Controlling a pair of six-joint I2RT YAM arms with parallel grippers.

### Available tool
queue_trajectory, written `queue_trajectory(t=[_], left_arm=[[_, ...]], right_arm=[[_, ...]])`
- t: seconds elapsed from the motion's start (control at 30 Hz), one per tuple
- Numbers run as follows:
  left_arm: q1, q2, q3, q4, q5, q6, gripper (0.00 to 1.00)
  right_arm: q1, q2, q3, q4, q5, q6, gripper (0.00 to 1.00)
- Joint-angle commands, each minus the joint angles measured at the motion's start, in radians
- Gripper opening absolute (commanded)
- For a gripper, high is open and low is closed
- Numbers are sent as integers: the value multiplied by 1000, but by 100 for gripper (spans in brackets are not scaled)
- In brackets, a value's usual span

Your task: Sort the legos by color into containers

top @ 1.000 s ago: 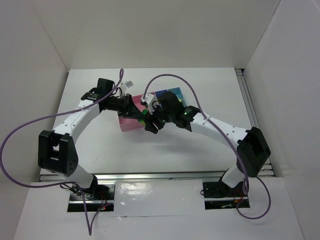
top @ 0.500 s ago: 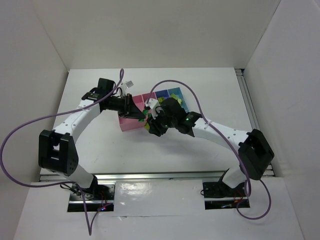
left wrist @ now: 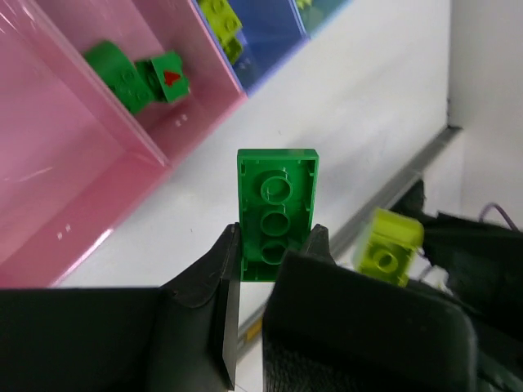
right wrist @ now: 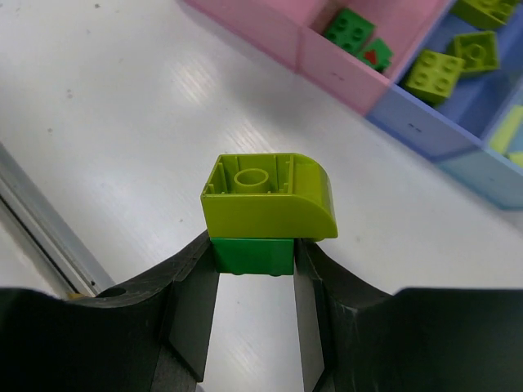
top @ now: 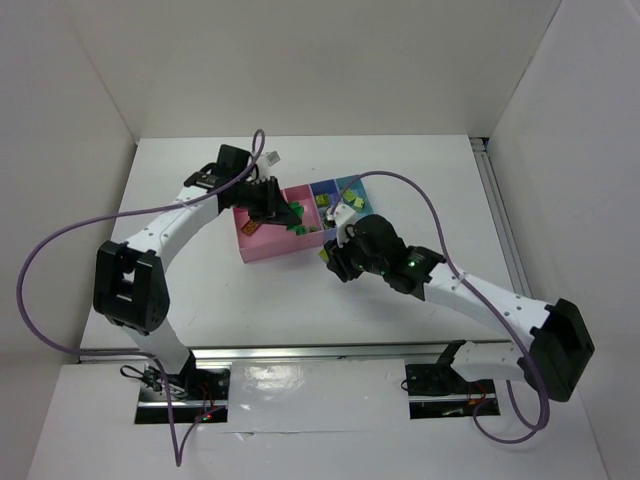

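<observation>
My left gripper should stay closed on the flat dark green lego and move about 7 cm outward and about 4 cm down first, until the lego is over the narrow pink section of the tray, and only then let go. The lego still shows against empty table.
My left gripper [left wrist: 274, 245] is shut on a flat dark green lego [left wrist: 276, 188] and holds it up over the tray; in the top view it [top: 287, 214] is over the pink compartments. My right gripper [right wrist: 253, 269] is shut on a small dark green lego [right wrist: 252, 253] with a lime curved lego [right wrist: 270, 196] stuck on it, above the table just in front of the tray [right wrist: 327, 69]; it shows in the top view [top: 334, 267]. The narrow pink compartment holds three dark green legos [right wrist: 351, 28], the periwinkle one lime legos [right wrist: 433, 73], the light blue one pale yellow legos [right wrist: 507, 131].
An orange-brown lego [top: 250, 228] lies in the large pink compartment [top: 268, 250]. A small wrist camera sits on the left arm. A metal rail [right wrist: 41, 237] runs along the table's near edge. White walls stand on three sides.
The two grippers, together over the tray's front before, have pulled apart. The left now holds the flat green lego alone; the right drew back toward the front with the lime-and-green pair.
</observation>
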Motion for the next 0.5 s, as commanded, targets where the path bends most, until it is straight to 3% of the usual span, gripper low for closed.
queue_trajectory(t=[0.0,0.27,0.37,0.4,0.47], left_arm=[[-41,39,73,-5,-193,-77,0],[-93,220,234,-7,-455,-154,2],[-118,306,358,-60,-478,-154,34],[-118,356,416,-96,-478,-154,49],[-139,389,456,-118,-478,-126,61]], right_arm=[[7,-98,-38,-30,134,70,7],[-2,-169,-52,-73,190,88,7],[-2,-169,-52,-73,190,98,7],[-11,-169,-52,-73,190,98,7],[-11,-169,-52,-73,179,98,7]])
